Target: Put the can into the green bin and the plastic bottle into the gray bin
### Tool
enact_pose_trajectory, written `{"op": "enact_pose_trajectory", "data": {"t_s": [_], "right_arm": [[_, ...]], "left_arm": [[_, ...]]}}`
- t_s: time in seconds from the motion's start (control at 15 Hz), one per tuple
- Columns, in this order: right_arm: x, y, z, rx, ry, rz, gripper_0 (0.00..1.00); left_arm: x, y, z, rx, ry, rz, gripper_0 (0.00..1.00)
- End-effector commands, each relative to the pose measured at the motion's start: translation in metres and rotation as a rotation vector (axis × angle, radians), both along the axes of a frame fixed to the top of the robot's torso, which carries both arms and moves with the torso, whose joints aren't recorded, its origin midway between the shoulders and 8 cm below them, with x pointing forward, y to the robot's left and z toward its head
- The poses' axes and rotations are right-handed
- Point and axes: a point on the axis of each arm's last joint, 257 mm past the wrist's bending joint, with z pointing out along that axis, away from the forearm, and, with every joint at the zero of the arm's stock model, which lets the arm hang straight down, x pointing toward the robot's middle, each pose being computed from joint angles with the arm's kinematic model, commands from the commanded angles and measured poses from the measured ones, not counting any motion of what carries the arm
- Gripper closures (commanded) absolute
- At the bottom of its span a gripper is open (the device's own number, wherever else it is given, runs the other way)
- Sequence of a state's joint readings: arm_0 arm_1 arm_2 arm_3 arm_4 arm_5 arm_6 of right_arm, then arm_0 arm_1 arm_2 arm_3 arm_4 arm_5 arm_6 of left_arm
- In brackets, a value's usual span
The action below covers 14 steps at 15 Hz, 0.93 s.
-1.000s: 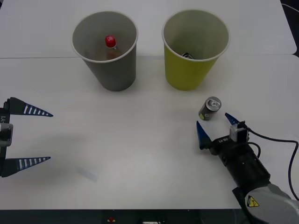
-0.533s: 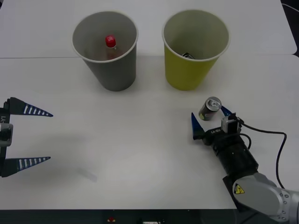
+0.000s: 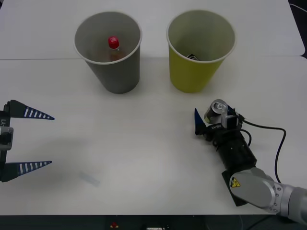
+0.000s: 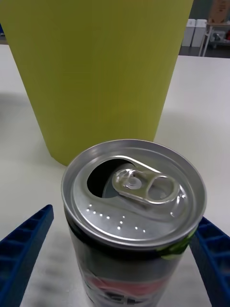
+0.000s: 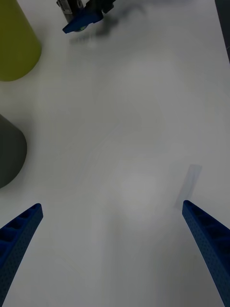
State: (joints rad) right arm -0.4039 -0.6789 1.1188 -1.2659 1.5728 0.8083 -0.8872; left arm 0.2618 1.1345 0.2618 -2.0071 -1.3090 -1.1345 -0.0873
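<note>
My right gripper should next grab the can by its printed body below the silver top (image 3: 211, 115), to drop the can into the green bin (image 3: 200, 72).
The can (image 3: 216, 111) stands upright on the white table, just in front of the green bin (image 3: 200, 72). My right gripper (image 3: 214, 117) is open, with one blue finger on each side of the can. In the right wrist view the can (image 4: 134, 216) with its silver top sits between the fingers (image 4: 24, 249), and a small gap shows on each side. The green bin (image 4: 96, 72) rises right behind it. The plastic bottle (image 3: 113, 43) shows its red cap inside the gray bin (image 3: 115, 72). My left gripper (image 3: 29, 140) hangs open at the table's left side, far from everything.
A dark object (image 3: 192, 57) lies inside the green bin. A thin clear strip (image 3: 89, 178) lies on the table near the front. The right arm's black cable (image 3: 278, 143) loops behind the wrist. A table seam (image 3: 38, 59) runs across behind the bins.
My right gripper has moved forward and left toward the can, so its open fingers now straddle it. The can, the bins and the left arm have not moved.
</note>
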Motion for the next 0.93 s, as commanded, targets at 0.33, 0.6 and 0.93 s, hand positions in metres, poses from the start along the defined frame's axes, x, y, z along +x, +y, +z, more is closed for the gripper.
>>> {"op": "enact_pose_trajectory", "data": {"t_s": [0.33,0.6,0.93], "right_arm": [[-0.001,0.003,0.001,-0.010,-0.009,0.014,1.00],[-0.002,-0.001,0.004,0.008,-0.009,0.014,1.00],[-0.022,-0.012,0.017,0.046,0.017,0.042,1.00]], "left_arm": [[0.000,0.000,0.000,0.000,0.000,0.000,0.00],[0.000,0.000,0.000,0.000,0.000,0.000,0.00],[0.000,0.000,0.000,0.000,0.000,0.000,0.00]]}}
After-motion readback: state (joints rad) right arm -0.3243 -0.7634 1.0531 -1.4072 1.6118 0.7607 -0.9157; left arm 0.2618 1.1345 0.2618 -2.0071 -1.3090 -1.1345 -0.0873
